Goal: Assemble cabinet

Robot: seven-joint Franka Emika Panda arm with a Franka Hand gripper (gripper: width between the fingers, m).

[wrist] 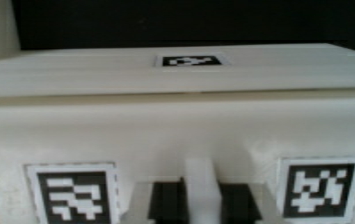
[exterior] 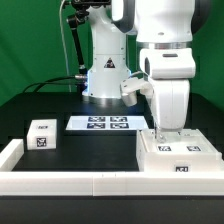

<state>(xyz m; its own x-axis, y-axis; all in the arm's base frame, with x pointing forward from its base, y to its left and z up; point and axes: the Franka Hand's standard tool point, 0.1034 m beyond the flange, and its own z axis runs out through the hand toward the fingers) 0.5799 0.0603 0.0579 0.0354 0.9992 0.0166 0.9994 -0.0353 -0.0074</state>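
My gripper can release the tagged white panel now: it lies flush along the cabinet body's edge (wrist: 192,78).
The cabinet body (exterior: 180,156), a large white box with square tags, lies at the front on the exterior view's right. It fills the wrist view (wrist: 174,110), with one tag on its far face and two on the near face. My gripper (exterior: 161,134) points straight down onto the body's top near the middle of its back edge. In the wrist view my gripper (wrist: 195,200) has its two dark fingers (wrist: 156,203) close on either side of a thin white upright rib of the body. A smaller white panel block (exterior: 42,133) with tags lies apart on the exterior view's left.
The marker board (exterior: 103,123) lies flat between the block and the body. A low white border rail (exterior: 70,183) runs along the front and up the left side. The arm's white base (exterior: 105,75) stands behind the marker board.
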